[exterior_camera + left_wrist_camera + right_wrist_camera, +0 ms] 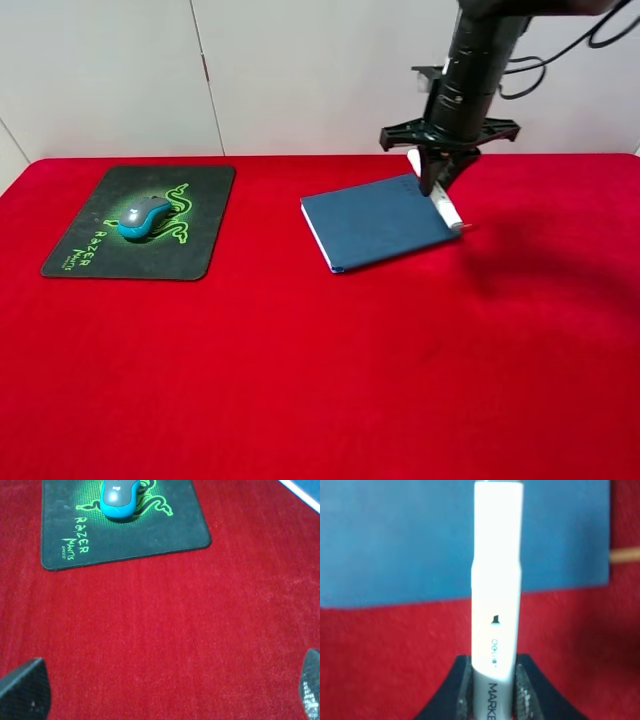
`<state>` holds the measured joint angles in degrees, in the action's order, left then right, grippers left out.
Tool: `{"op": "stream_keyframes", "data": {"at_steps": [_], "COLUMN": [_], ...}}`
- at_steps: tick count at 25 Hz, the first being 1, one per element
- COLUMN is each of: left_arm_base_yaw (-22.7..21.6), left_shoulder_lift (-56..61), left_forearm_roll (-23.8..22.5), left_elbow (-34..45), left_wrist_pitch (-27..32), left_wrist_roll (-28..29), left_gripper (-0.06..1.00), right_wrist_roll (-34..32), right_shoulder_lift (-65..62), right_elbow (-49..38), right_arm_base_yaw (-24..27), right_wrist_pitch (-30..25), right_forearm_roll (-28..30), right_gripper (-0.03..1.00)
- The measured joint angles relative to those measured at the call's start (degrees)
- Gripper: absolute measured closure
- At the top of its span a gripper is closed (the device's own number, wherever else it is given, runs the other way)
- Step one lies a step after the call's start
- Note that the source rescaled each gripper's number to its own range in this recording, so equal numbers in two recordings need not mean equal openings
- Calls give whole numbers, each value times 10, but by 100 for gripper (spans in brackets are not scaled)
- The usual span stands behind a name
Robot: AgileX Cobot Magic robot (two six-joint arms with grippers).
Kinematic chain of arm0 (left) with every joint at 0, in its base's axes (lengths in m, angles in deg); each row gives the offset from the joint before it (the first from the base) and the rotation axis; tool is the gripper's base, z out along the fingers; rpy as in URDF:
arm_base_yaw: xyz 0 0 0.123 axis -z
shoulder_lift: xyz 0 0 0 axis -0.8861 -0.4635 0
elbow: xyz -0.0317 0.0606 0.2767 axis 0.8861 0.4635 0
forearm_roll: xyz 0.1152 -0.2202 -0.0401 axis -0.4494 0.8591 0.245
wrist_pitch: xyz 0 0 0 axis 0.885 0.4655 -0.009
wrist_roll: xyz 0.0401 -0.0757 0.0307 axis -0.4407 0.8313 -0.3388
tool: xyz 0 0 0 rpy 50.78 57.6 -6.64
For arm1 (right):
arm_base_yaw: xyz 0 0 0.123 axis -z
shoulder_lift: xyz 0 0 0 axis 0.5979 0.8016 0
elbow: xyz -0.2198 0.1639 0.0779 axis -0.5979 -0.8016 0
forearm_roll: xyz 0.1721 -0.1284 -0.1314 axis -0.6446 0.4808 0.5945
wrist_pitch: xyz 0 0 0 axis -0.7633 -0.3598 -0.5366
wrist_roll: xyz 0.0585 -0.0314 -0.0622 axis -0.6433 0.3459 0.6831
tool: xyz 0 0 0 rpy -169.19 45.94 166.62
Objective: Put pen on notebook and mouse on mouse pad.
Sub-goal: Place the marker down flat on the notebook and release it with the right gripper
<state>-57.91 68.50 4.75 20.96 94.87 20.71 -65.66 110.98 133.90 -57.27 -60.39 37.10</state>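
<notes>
My right gripper needs to move the pen farther over the notebook before it opens, because the pen (449,211) in my right gripper is above the notebook's near edge (395,255) and mostly off the notebook.
My right gripper (432,186) is shut on the white pen (449,211), which hangs slanted over the right edge of the dark blue notebook (375,222). In the right wrist view the pen (497,580) runs out from between the fingers (524,687) over the notebook (395,540); whether it touches the cover I cannot tell. The grey and blue mouse (145,217) sits on the black mouse pad (205,250) at the left. My left gripper (165,695) is open above bare red cloth, short of the mouse pad (150,535) and mouse (119,499).
A red cloth (320,380) covers the whole table. A white wall stands behind the far edge. The notebook's ribbon (625,555) sticks out onto the cloth. A corner of the notebook (305,490) shows in the left wrist view.
</notes>
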Motion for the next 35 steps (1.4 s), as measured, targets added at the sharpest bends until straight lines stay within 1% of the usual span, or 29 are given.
{"op": "stream_keyframes", "data": {"at_steps": [7, 14, 35], "left_arm_base_yaw": [0, 0, 0], "left_shoulder_lift": [0, 0, 0], "left_forearm_roll": [0, 0, 0], "left_elbow": [0, 0, 0], "left_wrist_pitch": [-1, -1, -1], "left_wrist_roll": [0, 0, 0], "left_gripper": [-5, -5, -5], "right_wrist_roll": [6, 11, 26], "right_shoulder_lift": [73, 134, 177], "right_elbow": [84, 147, 151], "right_arm_base_yaw": [0, 0, 0], "right_wrist_pitch": [-1, -1, -1], "right_forearm_roll": [-30, -34, -32], "right_gripper": [97, 97, 97]}}
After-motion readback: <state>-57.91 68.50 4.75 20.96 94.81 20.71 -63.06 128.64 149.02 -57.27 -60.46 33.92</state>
